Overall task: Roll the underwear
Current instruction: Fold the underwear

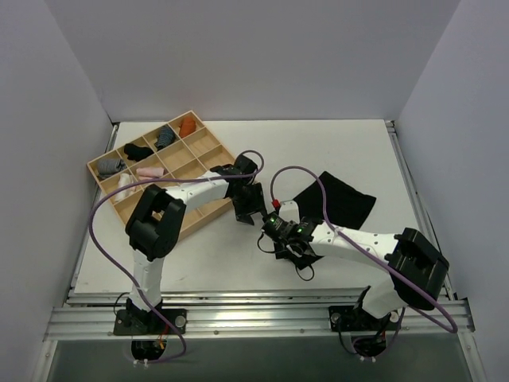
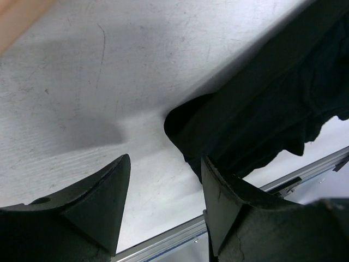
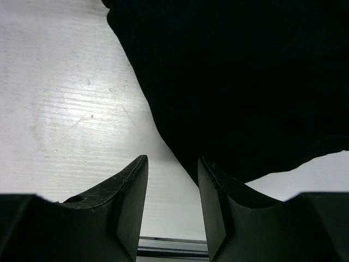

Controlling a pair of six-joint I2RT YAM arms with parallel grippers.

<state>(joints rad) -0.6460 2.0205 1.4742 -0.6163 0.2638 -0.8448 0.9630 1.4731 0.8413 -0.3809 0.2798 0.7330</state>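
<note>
My left gripper should grab the corner beside it on the black underwear [image 1: 343, 200] to fold the underwear for rolling; another corner stays for my right gripper.
The black underwear [image 1: 343, 200] lies flat on the white table, right of centre, with the right arm crossing its near-left corner. My left gripper [image 1: 251, 208] hovers left of it, jaws open and empty. My right gripper [image 1: 280, 240] is low over the table, near-left of the garment, also open and empty. In the left wrist view, the open left gripper [image 2: 164, 159] has black fabric [image 2: 272, 103] beside its right finger. In the right wrist view, the open right gripper [image 3: 172, 158] has black fabric [image 3: 240, 82] filling the upper right, beside its right finger.
A wooden compartment tray [image 1: 99, 163] sits at the back left, holding small rolled bundles: orange [image 1: 188, 126], grey [image 1: 165, 136], black [image 1: 137, 150] and pink [image 1: 149, 170]. A metal rail [image 1: 254, 306] runs along the near edge. White walls enclose the table.
</note>
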